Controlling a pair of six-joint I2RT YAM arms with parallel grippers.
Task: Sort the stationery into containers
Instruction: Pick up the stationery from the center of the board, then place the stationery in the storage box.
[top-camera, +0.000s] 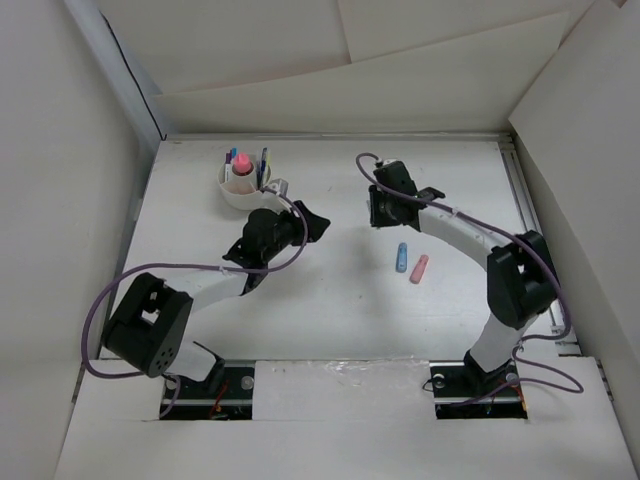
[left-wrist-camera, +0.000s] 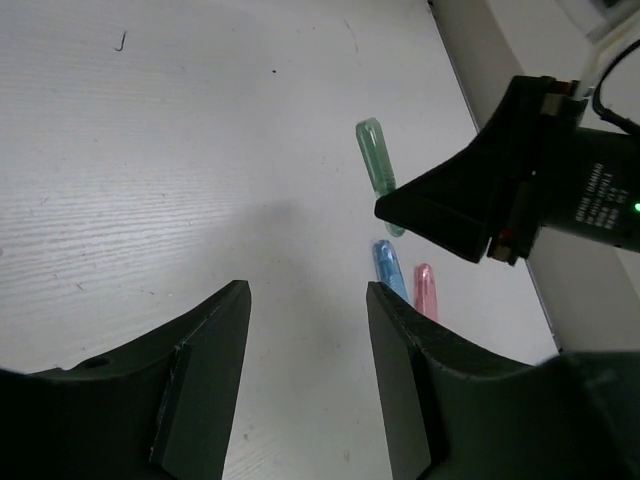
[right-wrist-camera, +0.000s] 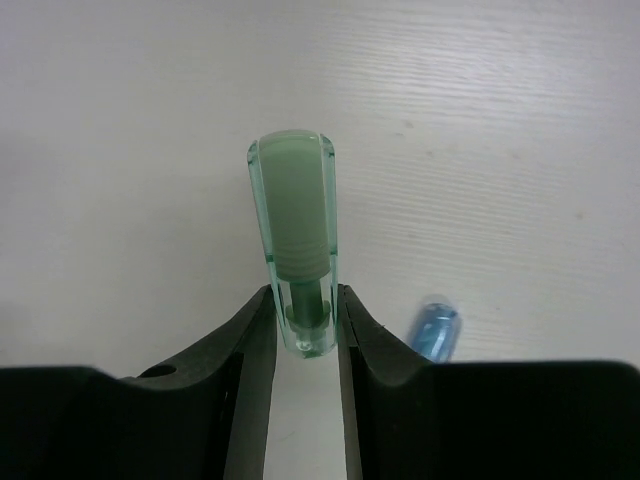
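The green stick should next be gripped by its exposed end (top-camera: 368, 205) (left-wrist-camera: 371, 135) with my left gripper, so the stick's other end stays free to go into the cup.
My right gripper (right-wrist-camera: 305, 305) is shut on one end of a translucent green stick (right-wrist-camera: 292, 205), which is held up above the white table and points away from the fingers. The left wrist view shows that green stick (left-wrist-camera: 372, 160) reaching out from under the right gripper's black fingers (left-wrist-camera: 455, 205). A blue stick (top-camera: 402, 257) and a pink stick (top-camera: 418, 268) lie side by side just in front of the right gripper (top-camera: 384, 214). My left gripper (left-wrist-camera: 308, 300) stands open over bare table with nothing between its fingers. The white divided cup (top-camera: 240, 186) holds a pink-capped glue stick (top-camera: 240, 164) and several pens.
The left gripper (top-camera: 313, 222) sits just right of the cup, a short way from the right gripper. White walls (top-camera: 60, 200) close in the table on the left, back and right. A raised rail (top-camera: 525, 200) runs along the table's right edge.
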